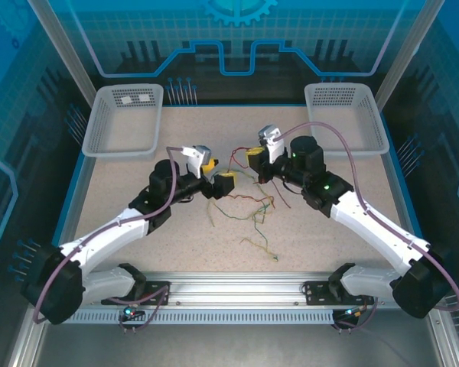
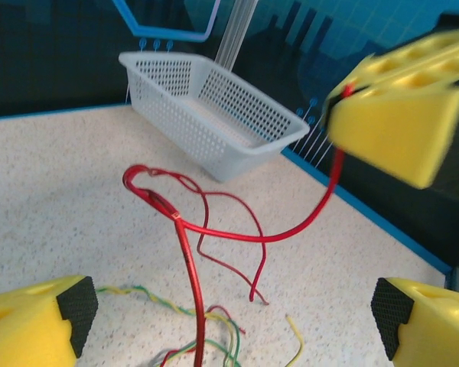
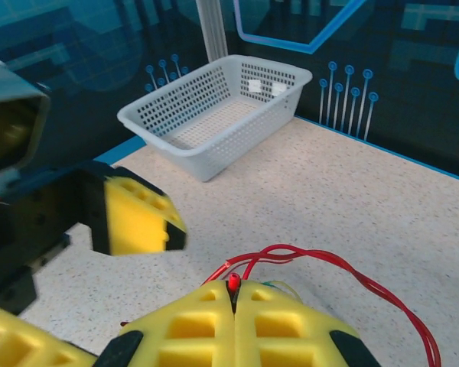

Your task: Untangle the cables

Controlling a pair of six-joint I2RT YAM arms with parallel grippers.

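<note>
My left gripper should grab the other red cable (image 1: 230,164) (image 2: 196,299) next, the one tangled with the red cable in my right gripper, to untangle them.
A loose tangle of thin red, yellow and green cables (image 1: 249,206) lies mid-table between the two arms. My right gripper (image 1: 256,159) is shut on the end of a red cable (image 3: 232,283), pinched between its yellow fingers (image 3: 291,329). That red cable (image 2: 268,237) sags from the right gripper's fingers (image 2: 398,115), loops, and drops between my left gripper's jaws. My left gripper (image 2: 229,321) is open wide, its fingers (image 2: 38,321) apart on either side of the strand and not touching it. Yellow and green strands (image 2: 161,300) lie on the table below.
A white mesh basket (image 1: 126,118) stands at the back left and another (image 1: 344,115) at the back right. A separate yellow-green strand (image 1: 264,248) lies nearer the front rail. The left gripper's yellow finger (image 3: 134,218) hangs close beside the right gripper.
</note>
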